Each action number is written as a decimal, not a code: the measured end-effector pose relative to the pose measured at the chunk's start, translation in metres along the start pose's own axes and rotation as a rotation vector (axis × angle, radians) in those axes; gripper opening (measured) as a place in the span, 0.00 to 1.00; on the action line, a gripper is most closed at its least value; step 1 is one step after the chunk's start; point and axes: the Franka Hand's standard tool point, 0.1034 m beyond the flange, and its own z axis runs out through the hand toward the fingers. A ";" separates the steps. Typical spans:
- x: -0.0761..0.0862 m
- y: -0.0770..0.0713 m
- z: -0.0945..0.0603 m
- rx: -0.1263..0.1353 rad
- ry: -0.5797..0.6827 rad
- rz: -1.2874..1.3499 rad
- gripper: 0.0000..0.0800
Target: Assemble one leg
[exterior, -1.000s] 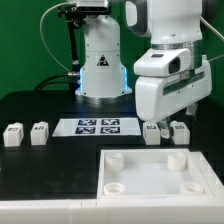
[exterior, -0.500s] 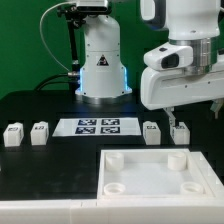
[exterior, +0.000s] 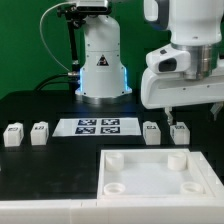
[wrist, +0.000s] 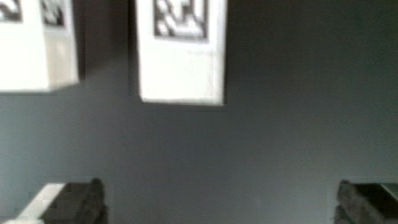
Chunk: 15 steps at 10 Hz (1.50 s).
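The white leg should go into the white tray's round corner socket, so my gripper needs to grab the leg by its tag-marked body [exterior: 180,132] [wrist: 182,20] next.
Four small white legs with tag markers stand on the black table: two at the exterior view's left [exterior: 13,134] [exterior: 39,132] and two at its right [exterior: 151,132] [exterior: 180,131]. My gripper [exterior: 176,118] hangs just above the rightmost leg, not touching it. In the wrist view the gripper [wrist: 222,202] is open and empty, its dark fingertips [wrist: 71,203] far apart. Two legs show in that view, one [wrist: 182,50] more central and one [wrist: 36,45] at the picture's edge. The large white tray [exterior: 135,160] with round corner sockets lies at the front.
The marker board [exterior: 98,126] lies flat between the two pairs of legs. The robot's base [exterior: 100,65] stands behind it at the table's back.
The gripper has shifted to the exterior view's right. All four legs stay in place.
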 end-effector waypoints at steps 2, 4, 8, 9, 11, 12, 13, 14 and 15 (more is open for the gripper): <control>-0.012 0.003 0.020 -0.023 -0.242 0.020 0.81; -0.023 0.003 0.030 -0.039 -0.456 0.050 0.81; -0.020 0.002 0.033 -0.054 -0.775 0.042 0.81; -0.019 0.001 0.034 -0.052 -0.762 0.042 0.81; -0.025 0.001 0.041 -0.055 -0.759 0.041 0.81; -0.033 0.002 0.048 -0.059 -0.765 0.043 0.81; -0.035 0.001 0.050 -0.061 -0.765 0.041 0.81; -0.035 0.002 0.050 -0.060 -0.765 0.040 0.80; -0.035 0.002 0.050 -0.060 -0.765 0.040 0.80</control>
